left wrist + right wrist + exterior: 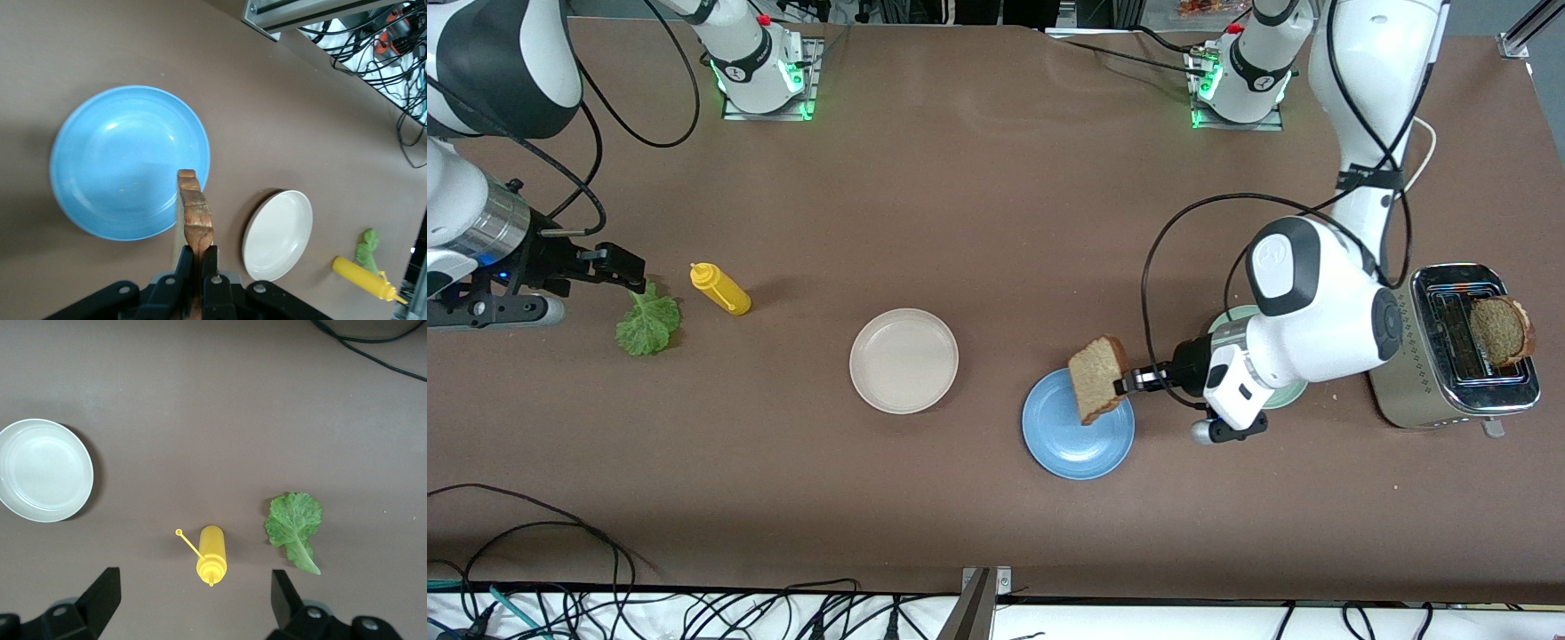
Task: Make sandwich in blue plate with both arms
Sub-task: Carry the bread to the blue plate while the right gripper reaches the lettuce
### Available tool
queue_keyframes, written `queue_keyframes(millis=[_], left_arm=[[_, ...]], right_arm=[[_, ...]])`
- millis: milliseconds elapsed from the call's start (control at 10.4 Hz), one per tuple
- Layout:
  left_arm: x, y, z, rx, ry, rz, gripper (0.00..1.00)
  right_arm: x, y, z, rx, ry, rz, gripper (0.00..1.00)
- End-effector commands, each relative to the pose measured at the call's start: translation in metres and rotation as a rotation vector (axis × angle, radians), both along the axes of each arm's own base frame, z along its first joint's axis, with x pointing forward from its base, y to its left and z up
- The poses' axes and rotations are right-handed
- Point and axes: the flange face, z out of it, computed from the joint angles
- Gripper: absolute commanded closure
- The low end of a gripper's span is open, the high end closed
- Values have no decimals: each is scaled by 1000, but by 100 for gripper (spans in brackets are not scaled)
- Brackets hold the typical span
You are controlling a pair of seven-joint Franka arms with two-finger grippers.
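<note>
I need to lower the bread slice onto the plate with my left gripper before I open it, because the slice is hanging tilted above the blue plate's rim [1035, 416] in the front view.
The blue plate [1069, 447] [120, 160] lies bare on the brown table. My left gripper [1123, 382] [198, 257] is shut on a slice of brown bread [1100, 378] [193, 213], holding it on edge over the plate's rim on the left arm's side. A second slice [1501, 331] sticks out of the toaster [1432, 396] at the left arm's end. The green lettuce leaf [647, 324] [293, 527] lies flat at the right arm's end. My right gripper [627, 271] [193, 593] hangs open and holds nothing, above the table just beside the leaf.
A yellow squeeze bottle [720, 289] [212, 560] lies on its side next to the lettuce. A beige-pink plate [903, 360] [277, 233] [43, 470] sits mid-table. A pale green plate [1230, 316] is mostly hidden under the left arm. Cables run along the table's near edge.
</note>
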Motion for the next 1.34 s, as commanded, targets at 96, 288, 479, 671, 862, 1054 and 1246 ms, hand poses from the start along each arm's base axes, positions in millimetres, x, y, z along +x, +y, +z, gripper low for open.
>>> queue_keyframes(millis=[96, 288, 479, 671, 862, 1054, 1246], left_arm=[[20, -30, -37, -35, -62, 85, 100], [24, -37, -49, -24, -86, 96, 100], [24, -40, -55, -20, -83, 90, 100], [21, -45, -72, -10, -68, 78, 100], [20, -45, -88, 2, -67, 53, 100], [18, -49, -98, 13, -78, 64, 100], [18, -52, -106, 24, -86, 55, 100]], right_arm=[[10, -18, -20, -11, 45, -26, 0], [13, -58, -55, -39, 112, 4, 0], [19, -87, -97, -51, 181, 13, 0], [23, -98, -153, -129, 277, 35, 0], [13, -120, -210, -124, 269, 25, 0], [1, -122, -246, -121, 264, 31, 0], [-2, -142, -277, -118, 300, 25, 0]])
